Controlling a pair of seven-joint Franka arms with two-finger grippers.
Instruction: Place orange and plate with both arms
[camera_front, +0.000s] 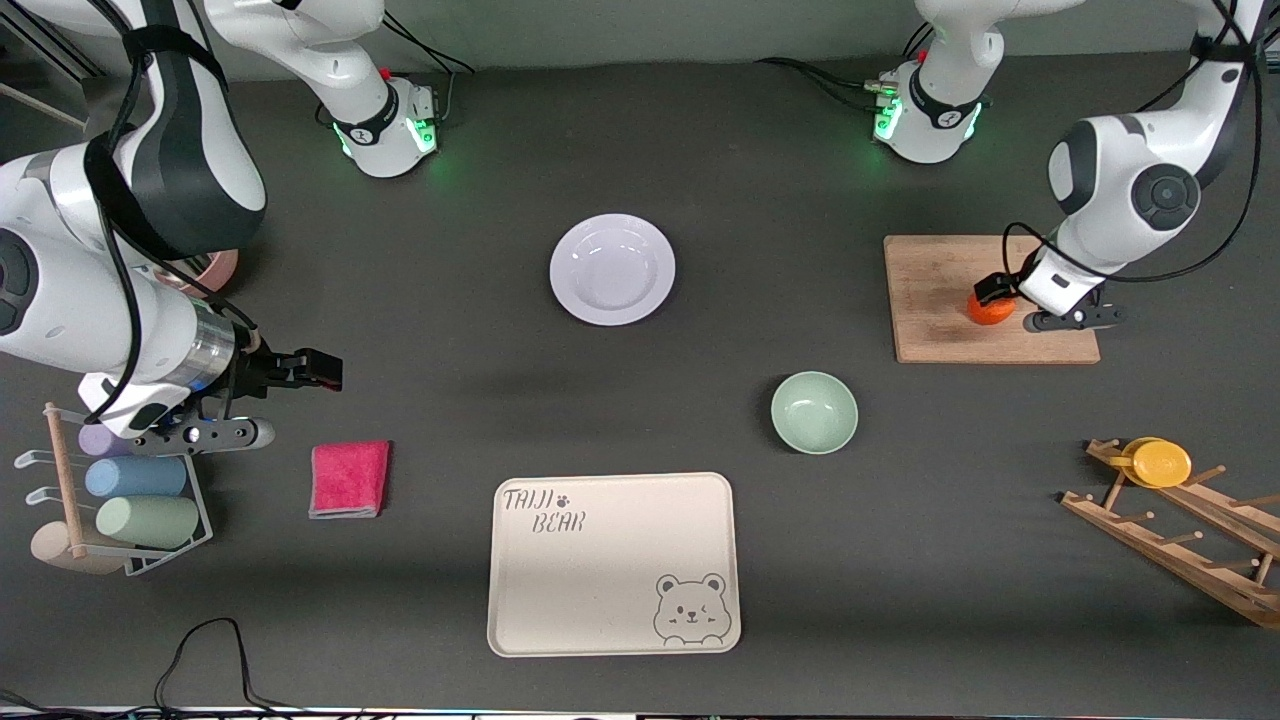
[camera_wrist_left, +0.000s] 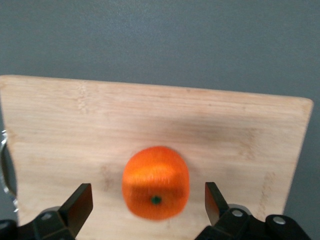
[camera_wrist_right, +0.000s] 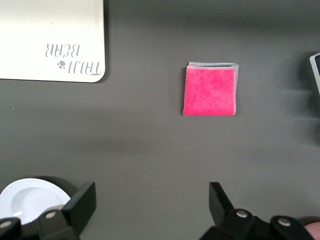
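Note:
My left gripper grabs the orange (camera_front: 988, 311) by its round sides next, to place it on the white plate (camera_front: 612, 269).
The orange (camera_front: 988, 311) sits on a wooden cutting board (camera_front: 940, 290) at the left arm's end of the table. My left gripper (camera_front: 1003, 298) is low over it and open. In the left wrist view the orange (camera_wrist_left: 156, 182) lies between the two fingers of the left gripper (camera_wrist_left: 148, 202), with a gap on each side. The white plate (camera_front: 612, 269) lies on the table's middle, toward the robot bases; its edge shows in the right wrist view (camera_wrist_right: 27, 200). My right gripper (camera_front: 318, 370) is open and empty over bare table above the pink cloth (camera_front: 349, 478).
A pale green bowl (camera_front: 814, 412) and a cream bear tray (camera_front: 612, 565) lie nearer the front camera than the plate. A cup rack (camera_front: 120, 500) stands at the right arm's end. A wooden rack with a yellow mug (camera_front: 1160, 462) stands at the left arm's end.

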